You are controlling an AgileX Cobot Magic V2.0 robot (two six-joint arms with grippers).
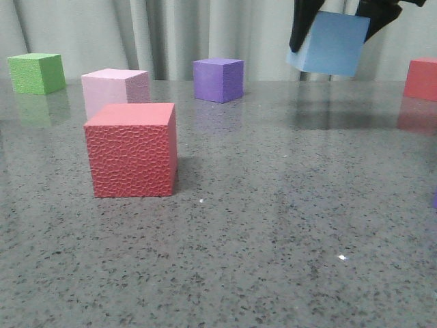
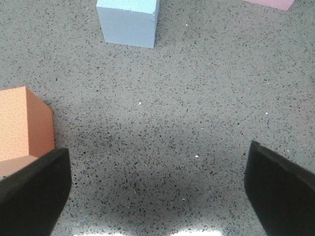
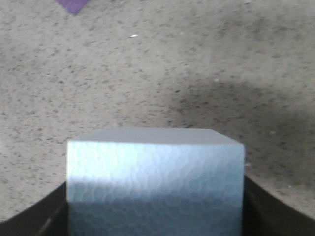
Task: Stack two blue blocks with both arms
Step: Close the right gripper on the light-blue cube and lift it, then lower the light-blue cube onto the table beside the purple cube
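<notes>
My right gripper should keep hold of the blue block, because the blue block's lower edge (image 1: 321, 72) is hanging at a tilt above the tabletop. I should move the gripper about 7 cm across, toward the pink block, and lower it about 6 cm first, then let go.
One blue block (image 1: 331, 44) hangs tilted in the air at the back right, well above the table, with my right gripper (image 1: 338, 29) shut on its two sides. In the right wrist view this block (image 3: 155, 172) fills the space between the dark fingers (image 3: 278, 214) of the right gripper (image 3: 156, 216). The other blue block (image 2: 129, 22) stands alone on the table in the left wrist view, some way ahead of my left gripper (image 2: 157, 191). That gripper is open wide over bare table with nothing between its fingers. The front view shows neither the left gripper nor the second block.
A red textured cube (image 1: 131, 150) stands front left, a pink cube (image 1: 113, 89) behind it. A green cube (image 1: 35, 73) is at the back left, a purple cube (image 1: 218, 79) at the back middle, another red cube (image 1: 422, 78) at the right edge. An orange cube (image 2: 22, 125) sits beside the left finger.
</notes>
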